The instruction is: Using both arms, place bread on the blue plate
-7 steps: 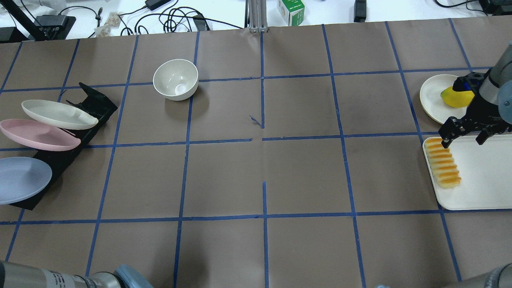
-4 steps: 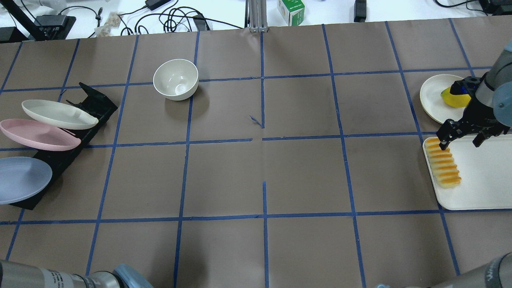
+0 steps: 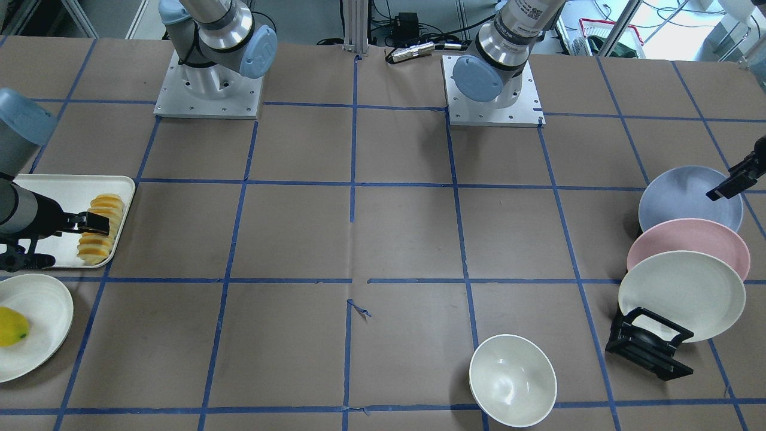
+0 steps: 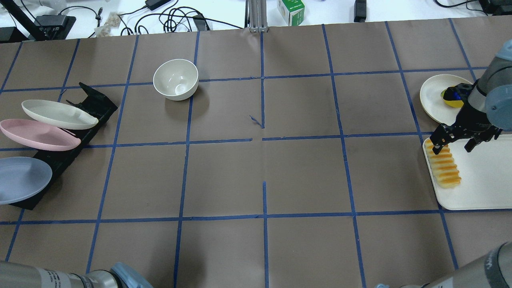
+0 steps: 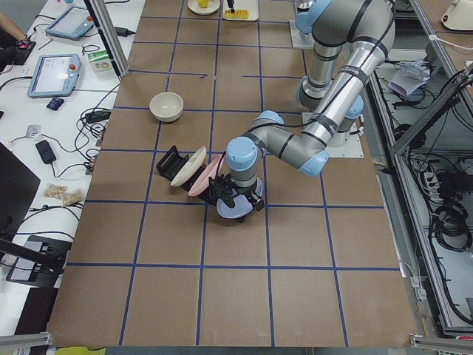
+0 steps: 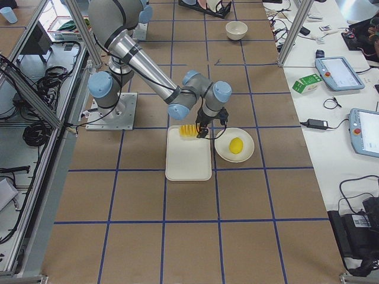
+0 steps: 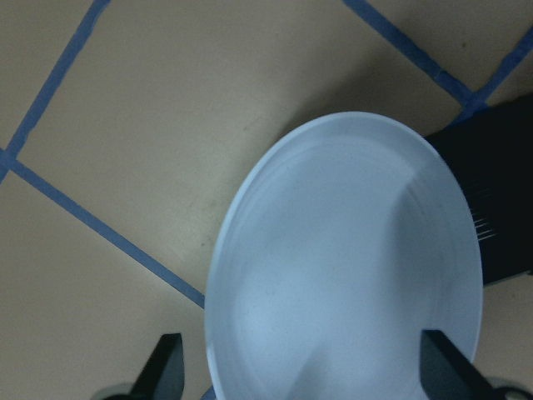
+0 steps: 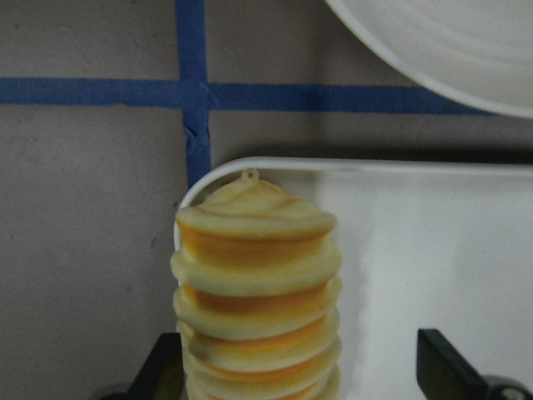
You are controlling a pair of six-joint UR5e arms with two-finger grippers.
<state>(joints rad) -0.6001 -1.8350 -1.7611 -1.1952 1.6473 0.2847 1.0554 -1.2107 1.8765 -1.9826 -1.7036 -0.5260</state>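
Note:
My left gripper grabs the blue plate by its free rim next, since the pink plate (image 3: pixel 690 238) crowds one side of it.
The bread (image 4: pixel 443 166) is a yellow-orange ridged loaf lying along the left edge of a white tray (image 4: pixel 480 180). My right gripper (image 4: pixel 452 149) is open just above the loaf's far end. In the right wrist view the bread (image 8: pixel 254 283) lies toward the left finger, with the gripper (image 8: pixel 304 371) open. The blue plate (image 4: pixel 20 180) leans in a black rack (image 4: pixel 96 104) at the far left. My left gripper (image 7: pixel 304 371) is open over the blue plate (image 7: pixel 350 267), a finger on each side of its rim. One of its fingers (image 3: pixel 731 181) shows over the plate (image 3: pixel 682 203).
A pink plate (image 4: pixel 38 135) and a cream plate (image 4: pixel 58 114) lean in the same rack. A cream bowl (image 4: pixel 176 79) stands at the back left of centre. A yellow lemon (image 3: pixel 12 326) sits on a cream plate (image 4: pixel 434 96) just beyond the tray.
My right gripper has moved a little left and lower toward the bread's far end, still open, and now covers more of the lemon. The plates have not moved.

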